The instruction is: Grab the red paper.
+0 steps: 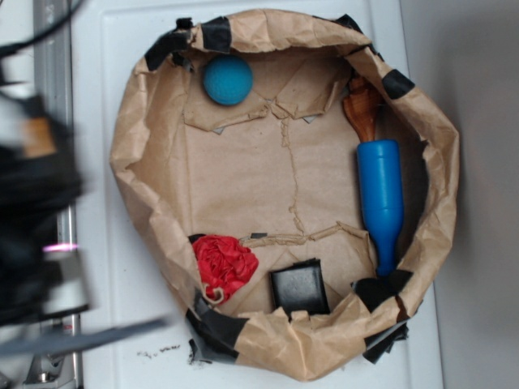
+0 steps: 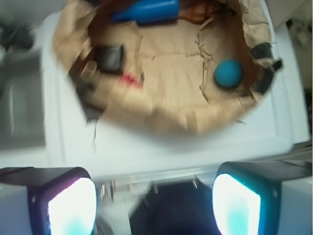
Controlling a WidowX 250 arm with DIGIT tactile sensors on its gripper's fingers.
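My gripper grabs the red paper by its crumpled wad body [image 1: 227, 263] next, to pick the red paper out of the bag.
The red paper [image 1: 222, 264] is a bright red wrinkly wad lying inside the brown paper bag [image 1: 146, 146], at its lower left. In the wrist view only a small red sliver [image 2: 130, 79] of it shows behind the bag's rim. My gripper [image 2: 154, 208] is open, its two pale-padded fingers [image 2: 71, 208] wide apart with nothing between them. It hovers over the white surface well outside the bag. In the exterior view the arm is a dark blur [image 1: 32, 203] at the left edge, left of the bag.
Inside the bag lie a blue ball [image 1: 228, 79], a blue bottle-shaped object [image 1: 381, 198] with a brown wooden piece [image 1: 362, 105] above it, and a black square block [image 1: 300, 288]. Black tape patches mark the bag's rim. A metal rail [image 1: 53, 49] runs along the left.
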